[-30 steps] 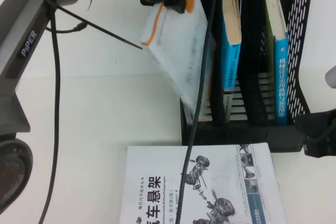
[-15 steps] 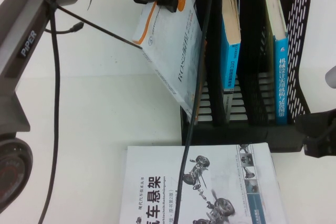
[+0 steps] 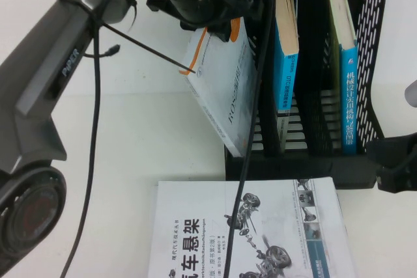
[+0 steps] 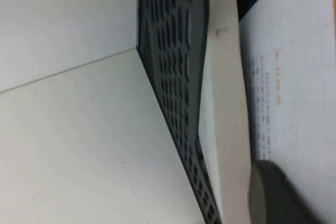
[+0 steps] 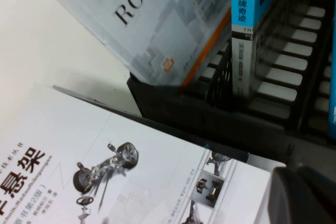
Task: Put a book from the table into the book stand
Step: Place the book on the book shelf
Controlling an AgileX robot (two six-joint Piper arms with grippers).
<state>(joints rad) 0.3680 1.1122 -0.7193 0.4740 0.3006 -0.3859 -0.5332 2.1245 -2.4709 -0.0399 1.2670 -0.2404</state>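
Note:
My left gripper must keep holding the white book and should move about 5 cm across, toward the inside of the book stand's slot, and about 1 cm down, so that the book stands upright there before I let go; its spine slants out past the book stand's mesh side (image 4: 176, 69).
My left gripper (image 3: 220, 25) is shut on the top edge of a white book with an orange stripe (image 3: 225, 89). It holds the book tilted, with the lower corner inside the leftmost slot of the black book stand (image 3: 293, 164). In the left wrist view the cream page edge (image 4: 226, 103) of another book, already in the slot, lies against the stand's mesh wall (image 4: 173, 77), and one dark finger (image 4: 278, 198) presses on the held book's cover. A large white book with a car-suspension picture (image 3: 247, 232) lies flat on the table in front of the stand. My right gripper (image 3: 394, 161) is shut and empty, low at the stand's right front corner.
Two blue-spined books stand in the stand, one in a middle slot (image 3: 287, 50) and one in the rightmost slot (image 3: 345, 63). A black cable (image 3: 251, 128) hangs across the stand and the flat book. The white table (image 3: 130, 128) lies left of the stand.
My left arm has swung right and carried the white book with it. The book now stands steeper, and its lower corner has gone down into the leftmost slot. The right arm has not moved.

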